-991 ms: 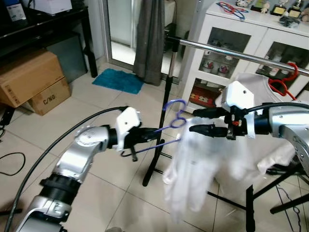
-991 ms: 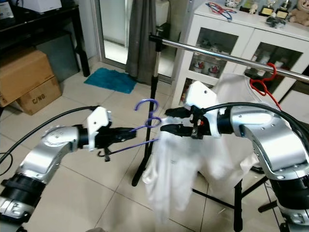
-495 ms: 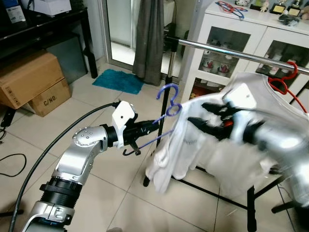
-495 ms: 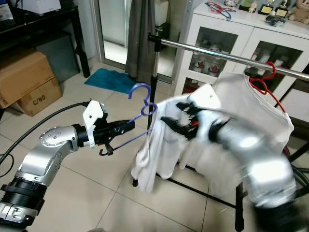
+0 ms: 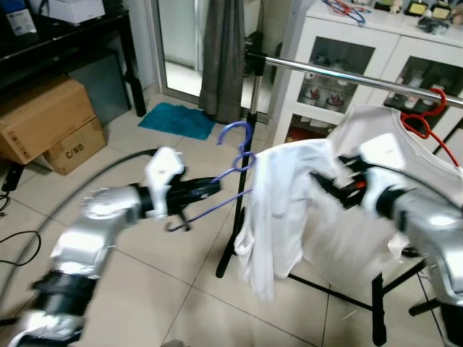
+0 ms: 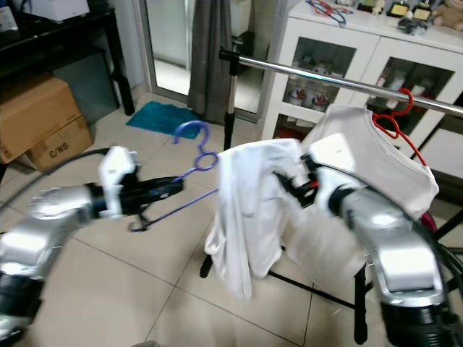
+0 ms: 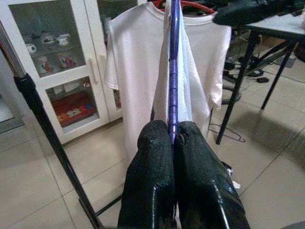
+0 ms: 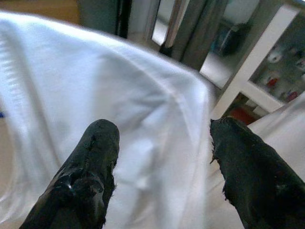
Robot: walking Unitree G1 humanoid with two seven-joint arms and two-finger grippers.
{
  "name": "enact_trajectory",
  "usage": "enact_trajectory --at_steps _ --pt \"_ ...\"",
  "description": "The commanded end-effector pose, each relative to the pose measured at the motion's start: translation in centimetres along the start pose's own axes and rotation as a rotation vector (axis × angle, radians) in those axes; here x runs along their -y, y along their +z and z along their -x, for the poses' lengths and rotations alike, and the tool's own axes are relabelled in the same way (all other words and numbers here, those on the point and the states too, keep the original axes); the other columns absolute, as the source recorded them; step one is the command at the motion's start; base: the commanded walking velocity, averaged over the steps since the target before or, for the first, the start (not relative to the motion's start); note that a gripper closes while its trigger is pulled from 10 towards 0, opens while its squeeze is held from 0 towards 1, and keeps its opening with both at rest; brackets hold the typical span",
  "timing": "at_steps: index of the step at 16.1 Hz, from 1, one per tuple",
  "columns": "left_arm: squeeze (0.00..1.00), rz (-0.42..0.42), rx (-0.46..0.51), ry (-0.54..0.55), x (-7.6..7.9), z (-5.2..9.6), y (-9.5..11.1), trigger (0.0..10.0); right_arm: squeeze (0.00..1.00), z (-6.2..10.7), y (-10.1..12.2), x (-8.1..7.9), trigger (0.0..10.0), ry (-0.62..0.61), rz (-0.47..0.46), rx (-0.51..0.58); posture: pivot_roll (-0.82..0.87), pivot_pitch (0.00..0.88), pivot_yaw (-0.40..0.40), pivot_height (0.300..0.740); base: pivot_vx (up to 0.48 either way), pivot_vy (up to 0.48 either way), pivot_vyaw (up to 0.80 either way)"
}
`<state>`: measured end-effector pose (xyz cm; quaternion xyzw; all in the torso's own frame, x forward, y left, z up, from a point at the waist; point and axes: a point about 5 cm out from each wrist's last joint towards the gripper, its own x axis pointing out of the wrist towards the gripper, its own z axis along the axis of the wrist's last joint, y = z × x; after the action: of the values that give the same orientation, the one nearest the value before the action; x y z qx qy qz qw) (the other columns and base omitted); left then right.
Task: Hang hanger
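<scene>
The white shirt's body (image 5: 278, 210) is hanging loose from the hanger. My right gripper needs to grab the shirt next by its folded side edge (image 5: 330, 160), which sticks out.
My left gripper (image 5: 211, 188) is shut on the upper arm of a purple hanger (image 5: 234, 142); in the left wrist view the hanger (image 7: 173, 71) runs straight out from between the fingers (image 7: 152, 162). A white shirt (image 5: 278, 210) is draped over the hanger's far end and hangs down limp. My right gripper (image 5: 329, 185) is open just in front of the shirt's right side, and its fingers (image 8: 95, 162) straddle the white cloth (image 8: 147, 109) without pinching it. The silver rail (image 5: 347, 76) runs above and behind, and the hanger's hook stays below it.
A second white shirt (image 5: 372, 126) hangs on a red hanger (image 5: 419, 126) on the rail at the right. The rack's black pole (image 5: 249, 123) and legs stand right behind the purple hanger. A white cabinet (image 5: 340, 43), a grey curtain (image 5: 224, 50), cardboard boxes (image 5: 47, 119) and a blue mat (image 5: 177, 119) surround the rack.
The purple hanger has risen and shifted left with the left gripper. The right gripper has drawn back to the right, and the shirt now drapes over the hanger.
</scene>
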<state>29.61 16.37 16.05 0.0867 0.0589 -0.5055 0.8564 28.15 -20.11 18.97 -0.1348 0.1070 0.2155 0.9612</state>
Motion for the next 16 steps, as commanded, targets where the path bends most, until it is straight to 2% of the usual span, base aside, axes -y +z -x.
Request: enact_trajectory --at_steps 1,2,3,5,6,8,9,12,14,15,16 --pt "0.00 -0.020 0.057 -0.036 0.3 0.1 1.4 0.0 0.00 0.1 1.2 -0.9 10.0 0.086 0.006 0.077 -0.01 0.000 -0.038 0.740 0.000 0.000 0.00" --pt "0.00 -0.021 0.059 -0.037 0.3 0.1 1.5 0.0 0.00 0.0 1.5 -1.3 10.0 0.118 0.002 0.095 -0.01 0.000 -0.038 0.740 0.000 0.000 0.00" --pt "0.00 -0.019 0.059 -0.041 0.4 0.1 1.5 0.0 0.00 -0.1 2.1 -2.8 10.0 0.200 -0.026 0.126 -0.01 0.000 -0.038 0.740 0.000 0.000 0.00" --pt "0.00 -0.015 0.063 -0.049 0.6 0.0 1.6 0.0 0.00 -0.6 1.7 -3.2 10.0 0.198 -0.021 0.100 0.00 0.000 -0.043 0.740 0.000 0.000 0.00" --pt "0.00 -0.013 0.066 -0.062 0.8 0.3 1.9 0.0 0.00 -1.1 0.4 -1.3 10.0 0.075 -0.003 0.035 0.00 0.000 -0.043 0.740 0.000 0.000 0.00" --pt "0.00 -0.016 0.062 -0.060 0.8 0.7 2.0 0.0 0.00 -1.0 0.1 -0.3 10.0 0.035 0.015 0.013 0.00 0.000 -0.043 0.740 0.000 0.000 0.00" --pt "0.00 -0.020 0.057 -0.053 0.7 1.3 2.1 0.0 0.00 -0.4 -0.3 0.6 10.0 0.020 0.028 -0.011 0.00 0.000 -0.043 0.740 0.000 0.000 0.00" --pt "0.00 -0.012 0.064 -0.069 1.0 1.9 2.4 0.0 0.00 -0.1 -0.8 1.5 10.0 -0.003 0.048 -0.037 0.00 0.000 -0.040 0.740 0.000 0.000 0.00" --pt "0.00 0.000 0.079 -0.102 1.6 1.9 2.7 0.0 0.00 -0.6 -1.1 1.5 10.0 0.001 0.035 -0.035 0.00 0.000 -0.038 0.740 0.000 0.000 0.00" --pt "0.00 0.010 0.097 -0.117 2.0 1.9 3.0 0.0 0.00 -1.0 -1.5 1.0 10.0 0.044 0.017 -0.033 0.00 0.000 -0.040 0.740 0.000 0.000 0.00" --pt "0.00 0.013 0.110 -0.123 2.1 2.0 3.3 0.0 0.00 -1.3 -1.8 0.7 5.6 0.074 0.003 -0.034 0.00 0.000 -0.041 0.740 0.000 0.000 0.00"
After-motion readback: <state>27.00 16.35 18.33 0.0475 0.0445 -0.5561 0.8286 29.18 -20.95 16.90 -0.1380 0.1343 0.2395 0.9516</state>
